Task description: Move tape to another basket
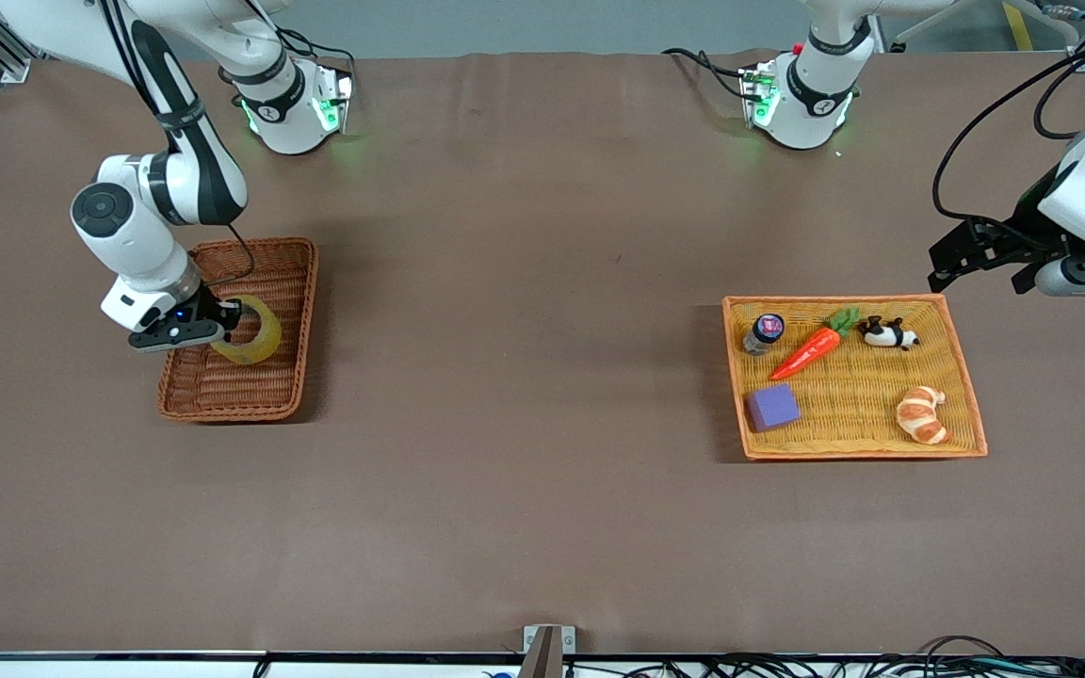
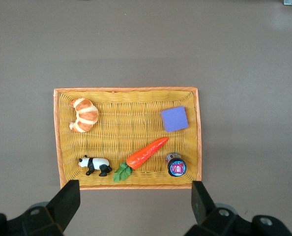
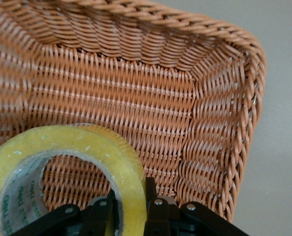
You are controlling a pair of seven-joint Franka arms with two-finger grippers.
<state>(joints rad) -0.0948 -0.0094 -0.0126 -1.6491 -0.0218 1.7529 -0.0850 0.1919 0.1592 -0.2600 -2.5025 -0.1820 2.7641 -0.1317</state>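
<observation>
The yellow tape's lower edge (image 1: 242, 357) is inside the wicker basket (image 1: 222, 388) and the tape would stay there, so the robot's right gripper needs to open.
The tape (image 1: 258, 337) is a yellowish ring standing tilted inside the reddish-brown wicker basket (image 1: 222, 388) toward the right arm's end of the table. My right gripper (image 1: 227, 325) is shut on the tape's wall, one finger inside the ring and one outside. The right wrist view shows the tape (image 3: 119, 162) pinched in the right gripper (image 3: 131, 196) over the basket floor (image 3: 136, 98). My left gripper (image 1: 946, 264) is open and empty, up over the table beside the orange-yellow tray; the left wrist view shows the left gripper (image 2: 133, 199) wide open.
The flat orange-yellow tray (image 1: 968, 377) lies toward the left arm's end and also shows in the left wrist view (image 2: 126, 90). It holds a croissant (image 1: 922, 414), a purple block (image 1: 773, 407), a carrot (image 1: 811, 350), a panda (image 1: 886, 332) and a small jar (image 1: 766, 331).
</observation>
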